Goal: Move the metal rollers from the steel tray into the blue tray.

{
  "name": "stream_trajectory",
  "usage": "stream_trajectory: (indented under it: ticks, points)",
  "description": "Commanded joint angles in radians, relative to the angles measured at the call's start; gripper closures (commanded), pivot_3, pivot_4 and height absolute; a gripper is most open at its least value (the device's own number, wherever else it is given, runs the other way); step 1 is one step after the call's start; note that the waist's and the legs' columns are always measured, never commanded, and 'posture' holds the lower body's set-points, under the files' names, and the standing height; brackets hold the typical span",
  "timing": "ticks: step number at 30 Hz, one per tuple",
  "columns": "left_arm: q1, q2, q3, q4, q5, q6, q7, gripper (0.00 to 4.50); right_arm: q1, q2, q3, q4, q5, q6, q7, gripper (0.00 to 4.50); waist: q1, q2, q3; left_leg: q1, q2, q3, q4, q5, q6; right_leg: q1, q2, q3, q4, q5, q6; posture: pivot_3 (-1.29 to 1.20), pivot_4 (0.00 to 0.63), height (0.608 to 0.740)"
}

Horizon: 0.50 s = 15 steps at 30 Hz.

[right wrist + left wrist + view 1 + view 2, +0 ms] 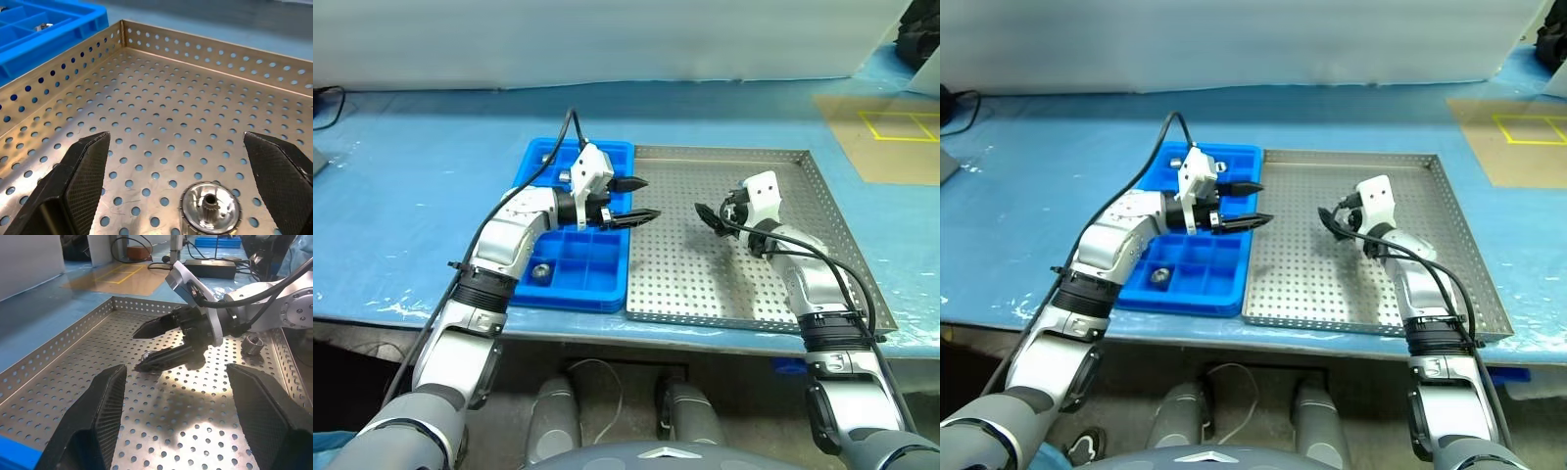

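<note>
The roller is between my right gripper's fingers, which stand above the roller's top (210, 205) in the right wrist view, so the gripper lowers before closing.
The steel tray (705, 284) lies on the right, with the blue tray (570, 298) against its left side. One metal roller (209, 205) stands on the steel tray's perforated floor, low between the fingers of my open right gripper (713, 215), which do not touch it. The same roller (252, 343) shows under the right wrist. Another roller (540, 271) sits in a near compartment of the blue tray, and at least three more (565, 176) metal parts in far compartments. My left gripper (641, 199) hangs open and empty over the seam between the two trays, pointing towards the right gripper.
Both trays rest on a blue-covered table (401, 215) near its front edge. A brown board with a yellow taped square (901, 125) lies at the far right. A black cable (570, 132) arches over the left wrist. A white wall closes off the back.
</note>
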<state>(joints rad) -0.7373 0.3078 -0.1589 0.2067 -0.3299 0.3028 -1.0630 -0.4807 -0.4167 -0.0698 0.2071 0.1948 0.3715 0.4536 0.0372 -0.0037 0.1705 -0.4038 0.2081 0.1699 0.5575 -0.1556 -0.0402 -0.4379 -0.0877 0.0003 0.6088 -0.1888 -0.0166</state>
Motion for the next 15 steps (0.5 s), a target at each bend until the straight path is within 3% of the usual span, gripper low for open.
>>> stream_trajectory:
  ticks: [1,11,15]
  points:
    - [-0.028,0.003,0.005,-0.004,0.006,-0.027,-0.01,1.07,0.004,-0.003,-0.008,0.025,-0.023,-0.07,-0.002,0.0,-0.001,0.0,0.0,0.0,0.0,0.0,0.0,0.0,0.0,0.0,0.0,0.0,0.0,0.0,0.0,-0.18,0.15,0.74]
    - [-0.022,0.001,-0.001,-0.006,0.011,-0.035,-0.009,1.07,0.001,0.046,0.006,0.126,-0.04,-0.121,-0.006,0.0,0.001,0.0,0.0,-0.001,0.0,0.001,0.003,-0.003,0.005,0.001,0.0,0.0,0.0,0.0,0.0,-0.18,0.15,0.74]
    - [-0.025,0.001,0.001,-0.001,0.019,-0.044,-0.001,1.07,-0.039,0.072,-0.046,0.236,-0.034,-0.143,-0.078,0.0,-0.001,0.0,0.0,0.0,0.0,0.001,0.003,-0.003,0.006,0.001,0.0,0.0,0.0,0.0,0.0,-0.17,0.15,0.74]
